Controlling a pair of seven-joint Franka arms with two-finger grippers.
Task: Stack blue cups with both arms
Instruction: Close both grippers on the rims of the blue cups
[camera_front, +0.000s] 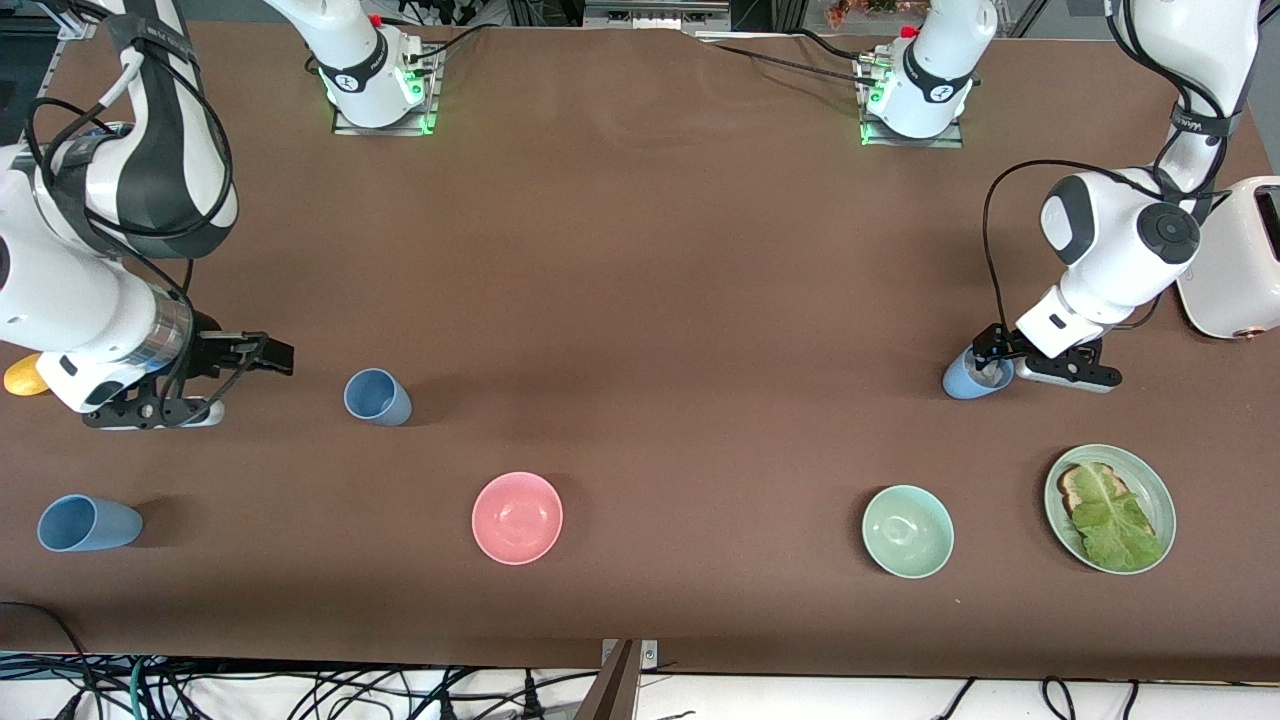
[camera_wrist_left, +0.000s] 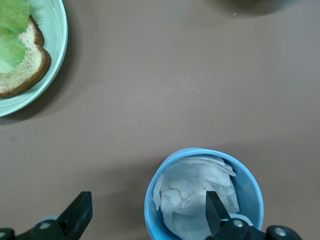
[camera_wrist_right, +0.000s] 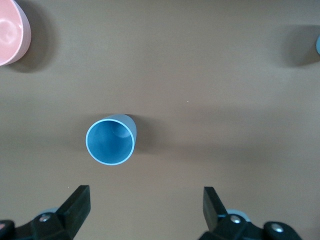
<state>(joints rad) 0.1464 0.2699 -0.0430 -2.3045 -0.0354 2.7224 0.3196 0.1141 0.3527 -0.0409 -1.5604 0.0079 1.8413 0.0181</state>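
The fingers of my left gripper are around the blue cup's side (camera_wrist_left: 149, 202), with the inner finger beside the crumpled white paper (camera_wrist_left: 190, 192), so it needs to close there.
Three light-blue cups are on the brown table. One cup (camera_front: 958, 382) with crumpled white paper inside is at the left arm's end. My left gripper (camera_front: 987, 366) is open over it. In the left wrist view (camera_wrist_left: 147, 212) one finger (camera_wrist_left: 215, 212) is inside this cup (camera_wrist_left: 250, 190) and the other is outside its wall. A second, empty cup (camera_front: 377, 397) is at the right arm's end. My right gripper (camera_front: 265, 354) is open beside it and apart from it. The right wrist view shows this cup (camera_wrist_right: 110, 139) ahead of the open gripper (camera_wrist_right: 146, 206). The third cup (camera_front: 88, 523) lies nearer the front camera.
A pink bowl (camera_front: 517, 517) and a green bowl (camera_front: 907, 531) sit near the front edge. A green plate (camera_front: 1160, 490) holds bread and lettuce. A white toaster (camera_front: 1235, 260) stands at the left arm's end. A yellow object (camera_front: 25, 380) lies by the right arm.
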